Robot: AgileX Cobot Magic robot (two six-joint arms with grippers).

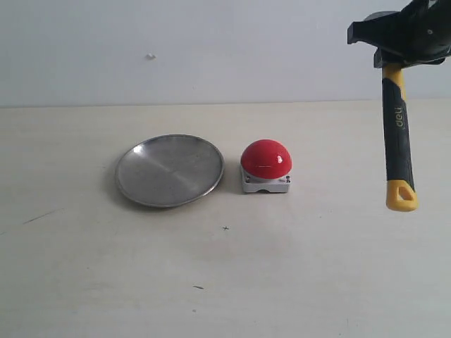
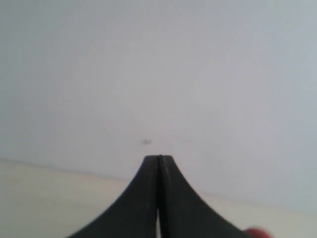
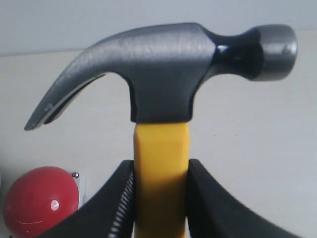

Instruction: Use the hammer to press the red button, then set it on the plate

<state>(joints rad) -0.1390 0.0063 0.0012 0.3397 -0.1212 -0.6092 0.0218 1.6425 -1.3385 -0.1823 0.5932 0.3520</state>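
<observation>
I still need to press the red button with the hammer before I put it on the silver plate (image 1: 169,170). My left gripper should take the hammer by its black handle (image 1: 397,134) before it goes on the plate.
My right gripper (image 1: 398,60) is shut on the hammer (image 1: 397,134) just below its dark head, high at the right of the exterior view. The yellow-and-black handle hangs straight down, its yellow looped end above the table. The right wrist view shows the hammer (image 3: 163,99) with its yellow neck clamped in the right gripper (image 3: 161,171). The red button (image 1: 266,159) sits on its grey-white base at the table's middle, left of the hanging handle; the red button (image 3: 39,201) also shows in the right wrist view. The silver plate (image 1: 169,170) lies left of it. My left gripper (image 2: 158,159) is shut, holding nothing.
The pale table (image 1: 225,282) runs to a plain white wall (image 1: 211,42) behind. A few small dark specks (image 1: 225,228) mark the surface in front of the button. A red sliver, the button (image 2: 257,233), shows in a corner of the left wrist view.
</observation>
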